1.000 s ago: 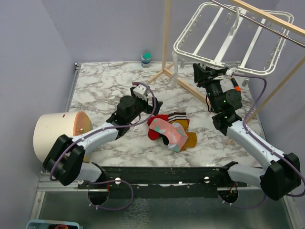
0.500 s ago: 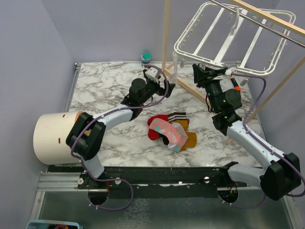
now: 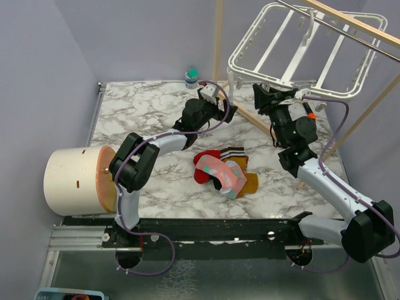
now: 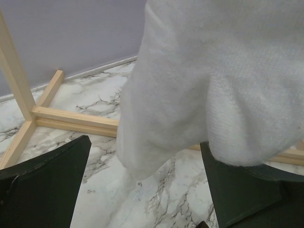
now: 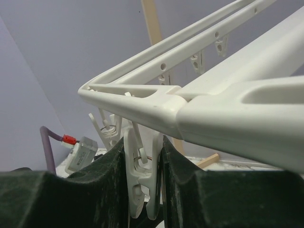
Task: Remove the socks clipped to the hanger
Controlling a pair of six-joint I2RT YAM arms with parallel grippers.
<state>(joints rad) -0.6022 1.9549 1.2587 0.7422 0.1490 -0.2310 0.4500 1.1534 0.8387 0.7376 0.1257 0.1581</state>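
My left gripper grabs the white sock by its free hanging tip (image 3: 230,96) (image 4: 144,154) next. That leaves the sock's clip free to open for removal.
The white hanger (image 3: 249,34) hangs tilted on the wooden rack at the back right. A white sock (image 3: 230,86) hangs from its near left corner. My left gripper (image 3: 225,111) is open right at that sock. In the left wrist view the sock (image 4: 199,80) hangs just above and between the spread fingers (image 4: 47,185) of the gripper (image 4: 145,159). My right gripper (image 3: 270,94) is shut on a white clip (image 5: 142,175) under the hanger's frame (image 5: 228,109). Several coloured socks (image 3: 225,172) lie in a pile on the marble table.
A cream cylinder (image 3: 72,178) lies on its side at the near left. A small bottle with a teal cap (image 3: 192,77) stands at the back. The wooden rack's base bars (image 4: 76,121) lie on the table under the hanger, its upright (image 3: 217,44) just left of it.
My left arm has stretched from beside the sock pile to the back right, up to the white sock at the hanger's corner. My right gripper has stayed on the clip.
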